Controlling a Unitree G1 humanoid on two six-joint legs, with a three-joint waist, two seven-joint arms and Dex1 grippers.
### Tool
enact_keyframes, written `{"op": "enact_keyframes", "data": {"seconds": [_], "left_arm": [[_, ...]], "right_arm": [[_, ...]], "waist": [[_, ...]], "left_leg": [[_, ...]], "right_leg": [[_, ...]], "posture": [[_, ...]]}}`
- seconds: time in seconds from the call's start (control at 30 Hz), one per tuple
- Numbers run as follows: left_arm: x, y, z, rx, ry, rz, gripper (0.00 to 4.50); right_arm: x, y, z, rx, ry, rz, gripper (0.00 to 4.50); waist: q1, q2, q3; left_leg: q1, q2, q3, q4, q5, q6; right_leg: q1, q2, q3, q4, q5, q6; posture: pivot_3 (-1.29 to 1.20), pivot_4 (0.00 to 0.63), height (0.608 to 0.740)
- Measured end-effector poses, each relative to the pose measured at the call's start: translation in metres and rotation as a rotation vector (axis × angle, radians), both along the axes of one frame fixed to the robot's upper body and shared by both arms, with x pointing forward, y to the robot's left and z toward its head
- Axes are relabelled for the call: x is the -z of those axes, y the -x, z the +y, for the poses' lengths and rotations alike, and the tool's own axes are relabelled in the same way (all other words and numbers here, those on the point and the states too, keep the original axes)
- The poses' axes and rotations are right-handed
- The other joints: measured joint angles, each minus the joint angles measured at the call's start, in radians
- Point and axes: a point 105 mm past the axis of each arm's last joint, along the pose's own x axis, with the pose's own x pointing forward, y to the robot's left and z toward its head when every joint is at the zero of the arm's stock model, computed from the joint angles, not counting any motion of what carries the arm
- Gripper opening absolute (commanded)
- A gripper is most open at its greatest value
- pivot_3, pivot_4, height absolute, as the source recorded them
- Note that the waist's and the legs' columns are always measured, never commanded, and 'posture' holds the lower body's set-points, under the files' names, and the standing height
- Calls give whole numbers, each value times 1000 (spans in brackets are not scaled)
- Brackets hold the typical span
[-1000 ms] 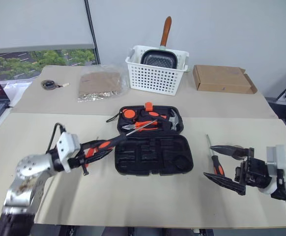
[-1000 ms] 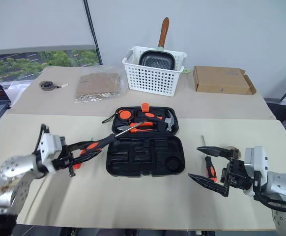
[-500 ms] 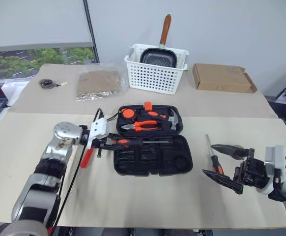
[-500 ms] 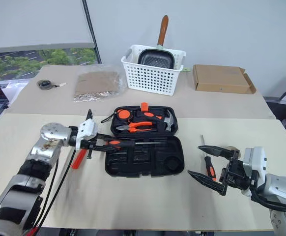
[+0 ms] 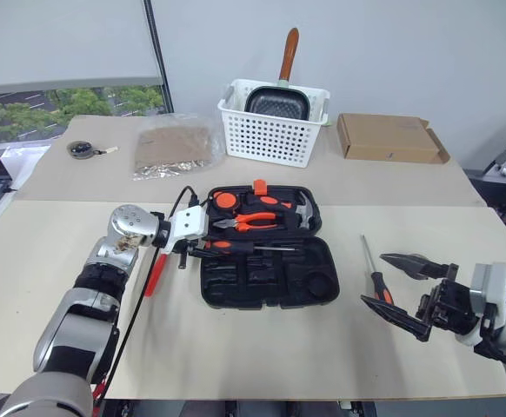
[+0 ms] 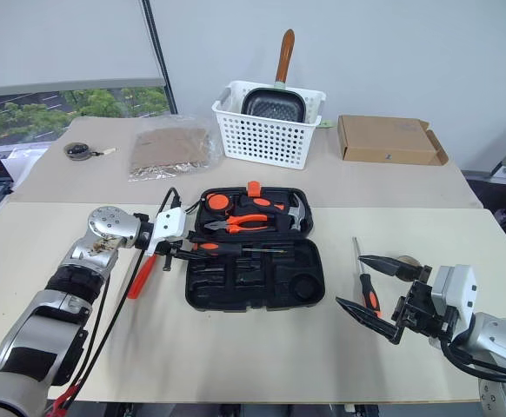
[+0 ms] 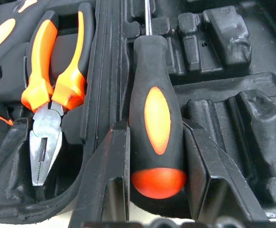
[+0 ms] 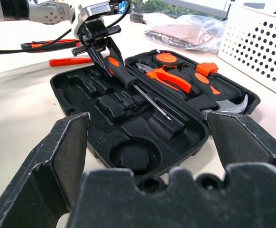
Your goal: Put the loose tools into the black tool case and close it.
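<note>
My right gripper grabs the loose long screwdriver by its black-orange handle (image 5: 381,288) next, to put the screwdriver into the tool case (image 5: 270,300).
The black tool case (image 5: 270,300) lies open mid-table. Its lid holds orange-handled pliers (image 5: 249,222) and a hammer (image 5: 306,212). My left gripper (image 5: 203,247) is shut on the black-orange handle of a long screwdriver (image 7: 157,118). It holds the screwdriver low over the tray's back edge, shaft pointing right along the hinge. An orange tool (image 5: 155,274) lies on the table left of the case. A second long screwdriver (image 6: 370,297) lies right of the case. My right gripper (image 5: 374,279) hangs open just beside it, holding nothing.
At the back stand a white perforated basket (image 5: 275,137) with a pan in it, a flat cardboard box (image 5: 388,137) and a clear bag of brown material (image 5: 175,148). A small round object (image 5: 83,149) lies far left. My left arm's cable trails beside the orange tool.
My left gripper carried the screwdriver from left of the case in over its tray, turning the shaft to lie along the hinge. The right gripper stayed put, open.
</note>
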Motion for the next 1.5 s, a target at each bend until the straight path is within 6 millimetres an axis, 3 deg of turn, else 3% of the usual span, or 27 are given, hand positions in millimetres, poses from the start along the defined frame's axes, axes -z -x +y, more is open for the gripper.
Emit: {"op": "enact_keyframes", "data": {"seconds": [0.27,0.47,0.53,0.7,0.73,0.8,0.93,1.07,1.1,1.13,1.23,1.47,1.5], "left_arm": [[-2,-2,-8,-25,-47,-8,963],[0,-2,-12,-39,-95,-16,963],[0,-1,-12,-48,-99,-10,1968],[-3,0,-16,-36,-107,-38,3201],[-2,0,-15,-38,-105,-41,3729],[-3,0,-15,-46,-94,-58,4311],[-12,1,-18,-63,-42,-64,4489],[-39,6,-41,-49,130,-63,4489],[-44,7,-47,-43,169,-56,3976],[-46,8,-51,-37,193,-50,3794],[-46,8,-60,-43,234,-32,2681],[-16,-2,-56,-92,231,57,99],[-12,-3,-56,-97,231,70,99]], "right_arm": [[0,-2,0,12,8,-7,4500],[0,-3,-1,19,12,-9,4500],[-1,-3,-1,19,12,-10,4500],[-3,-3,1,20,12,-20,4500],[-3,-3,1,19,13,-21,4500],[-3,-3,1,19,13,-21,4500],[-3,-2,2,18,14,-20,4500],[-3,-2,2,17,13,-21,4500],[-3,-2,2,17,13,-21,4500],[-3,-2,2,16,13,-21,4500],[-4,-4,5,4,10,-29,4500],[-4,-5,7,-5,7,-29,4500],[-4,-5,7,-4,6,-29,4500]], "waist": [[3,0,0],[1,0,0],[1,0,0],[4,3,-2],[4,3,-2],[4,3,-2],[2,3,-1],[4,2,-1],[3,2,-1],[3,2,-1],[1,2,-1],[0,2,-1],[1,2,-1]], "left_leg": [[0,0,0,0,0,0],[1,0,0,1,0,0],[1,0,0,1,0,0],[1,0,0,1,0,1],[1,0,0,1,1,1],[1,0,0,1,2,1],[0,0,0,1,2,2],[-2,0,0,1,2,3],[-2,0,0,1,1,3],[-2,0,1,1,1,3],[-2,-1,1,1,1,3],[-1,0,1,1,2,2],[-1,0,1,1,2,2]], "right_leg": [[0,0,1,0,2,-3],[0,0,2,1,-1,3],[0,0,2,1,-1,2],[1,-1,2,1,1,0],[0,-1,2,1,0,1],[0,-1,2,1,1,2],[-1,-1,3,1,1,2],[-1,-2,2,0,5,-4],[-1,-2,2,-1,5,-4],[-1,-2,2,-1,5,-4],[-1,0,2,0,5,-4],[-1,0,2,0,2,2],[-1,0,2,0,2,2]], "posture": [[0,150,700],[0,150,700],[0,150,700],[0,150,700],[0,150,700],[0,150,700],[0,150,700],[0,150,700],[0,150,700],[0,150,700],[0,150,700],[0,150,700],[0,150,700]]}}
